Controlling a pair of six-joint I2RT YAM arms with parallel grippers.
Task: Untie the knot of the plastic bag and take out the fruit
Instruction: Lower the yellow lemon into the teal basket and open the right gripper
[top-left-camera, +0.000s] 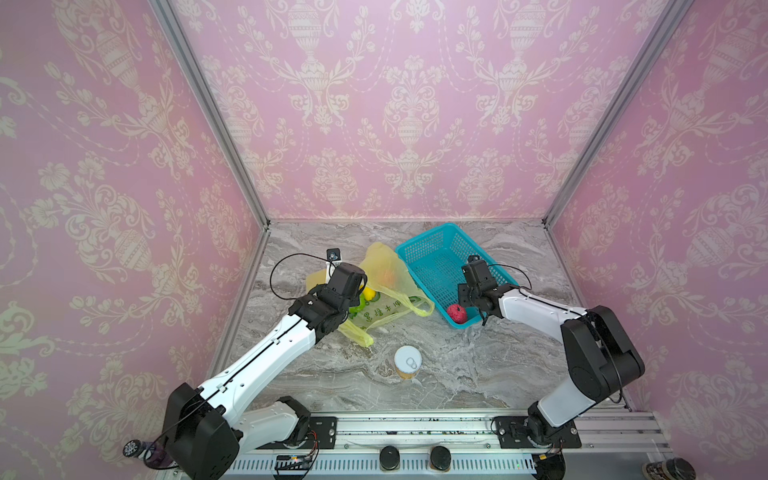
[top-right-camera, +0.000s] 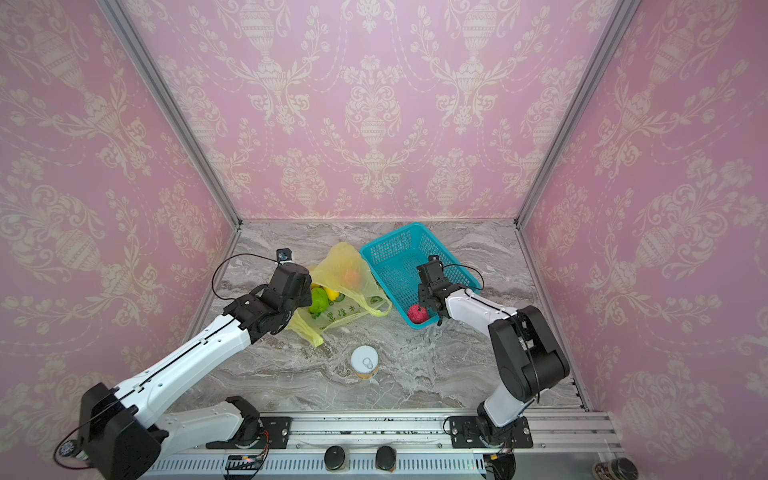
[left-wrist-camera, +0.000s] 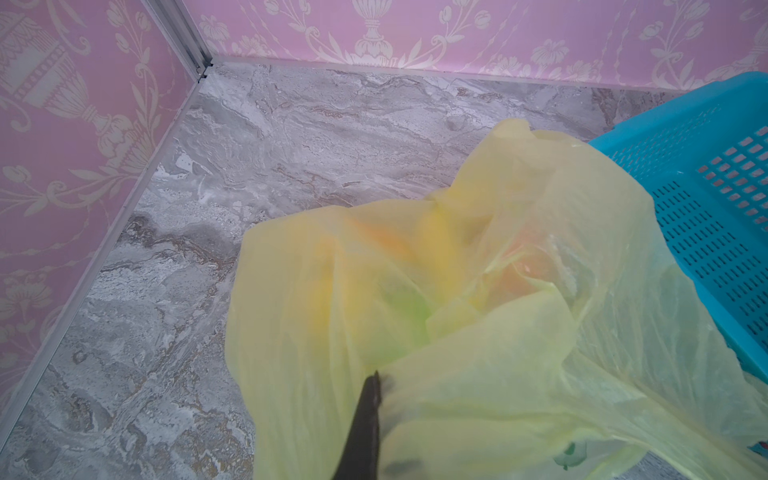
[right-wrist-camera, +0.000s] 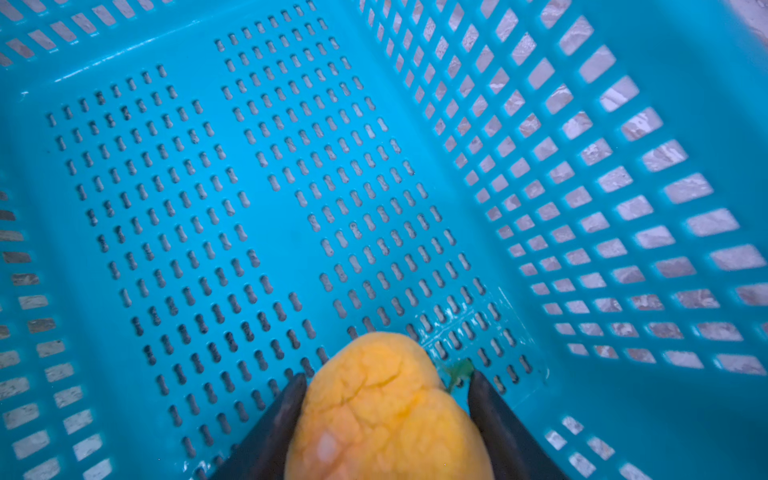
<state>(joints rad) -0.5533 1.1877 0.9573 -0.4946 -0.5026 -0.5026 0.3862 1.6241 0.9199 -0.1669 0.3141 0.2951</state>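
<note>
My right gripper opens next, since my fingers have the yellow-orange fruit (right-wrist-camera: 382, 415) low over the basket's slotted bottom, and the yellow-orange fruit would rest there.
The pale-yellow plastic bag (top-left-camera: 388, 266) (top-right-camera: 345, 264) (left-wrist-camera: 519, 332) lies open beside the basket. My left gripper (left-wrist-camera: 376, 376) (top-left-camera: 349, 291) is shut on its film, and only one dark finger shows. A green fruit (top-left-camera: 357, 308) (top-right-camera: 319, 300), a lemon (top-left-camera: 369, 295) (top-right-camera: 331, 293) and an orange one (top-right-camera: 351, 275) sit in the bag. No knot shows; the handle strips (top-left-camera: 358, 334) (top-left-camera: 420, 308) lie apart. My right gripper (right-wrist-camera: 386, 386) (top-left-camera: 468, 297) hangs over the basket, shut on a yellow-orange fruit (right-wrist-camera: 382, 415).
The turquoise perforated basket (top-left-camera: 432, 245) (top-right-camera: 395, 243) (right-wrist-camera: 249, 166) (left-wrist-camera: 706, 187) stands at the back right, with a pink-red fruit (top-left-camera: 456, 313) (top-right-camera: 417, 313) in its near corner. A white-lidded can (top-left-camera: 407, 361) (top-right-camera: 364, 362) stands in front of the bag. Pink walls close three sides.
</note>
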